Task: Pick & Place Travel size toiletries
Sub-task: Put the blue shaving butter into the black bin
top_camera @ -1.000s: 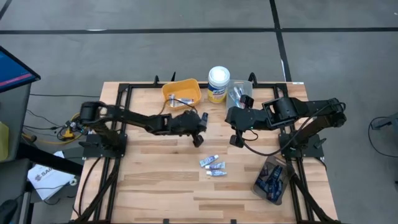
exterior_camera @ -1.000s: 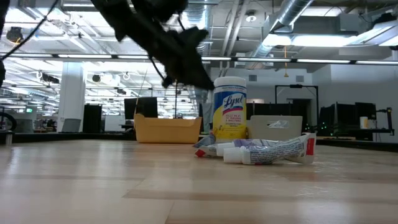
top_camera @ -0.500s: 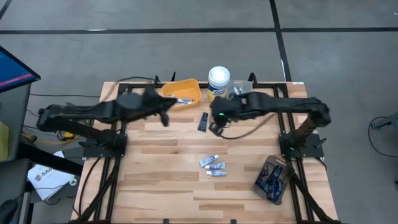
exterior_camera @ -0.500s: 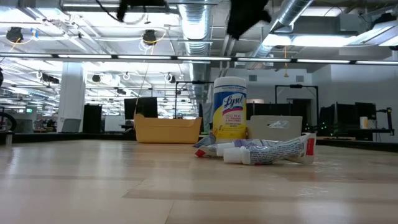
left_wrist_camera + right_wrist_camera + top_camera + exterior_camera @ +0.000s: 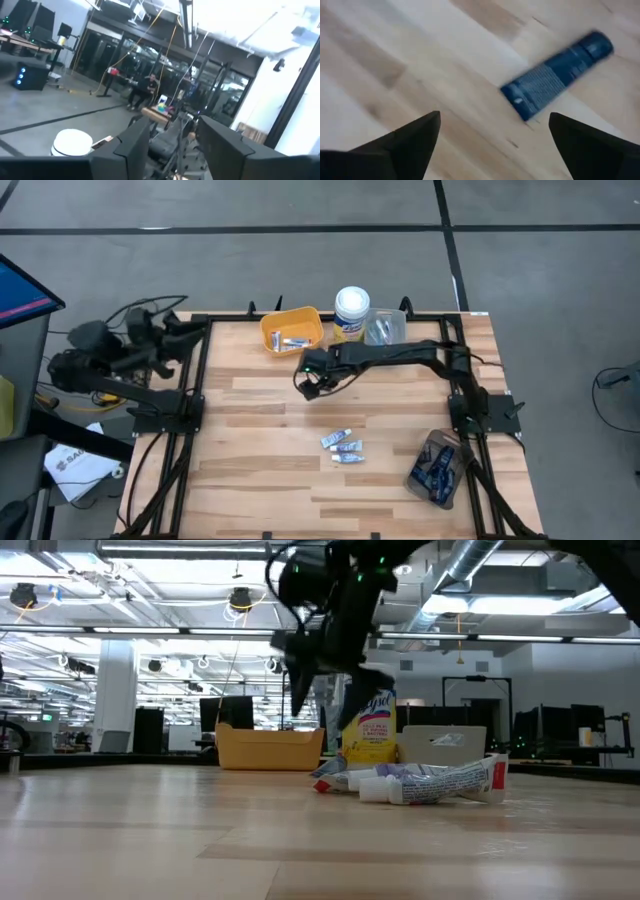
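My right gripper grabs the dark navy tube (image 5: 555, 75) by its flat crimped tail (image 5: 516, 100) next, to add it to the tray of navy items.
A dark navy tube (image 5: 555, 75) lies flat on the wood, seen in the right wrist view just ahead of my right gripper (image 5: 494, 117). That gripper stands open above the table's far middle (image 5: 310, 383), touching nothing. Three white-and-blue tubes (image 5: 342, 446) lie side by side at the table's centre (image 5: 420, 782). More small tubes (image 5: 293, 340) rest in the yellow bin (image 5: 275, 330). My left gripper (image 5: 175, 145) is open and empty. It is drawn back past the table's left edge (image 5: 178, 332) and points out into the room.
A white-lidded yellow canister (image 5: 352, 310) and a clear container (image 5: 385, 328) stand at the far edge beside the bin. A clear tray (image 5: 437, 468) with dark navy items sits at the near right. Bare wood lies at the near left.
My left arm has swung from the table's middle back past the left edge and tipped its gripper up. My right arm has reached toward the table's left, from the far right to the far middle. A navy tube has come to lie on the wood there.
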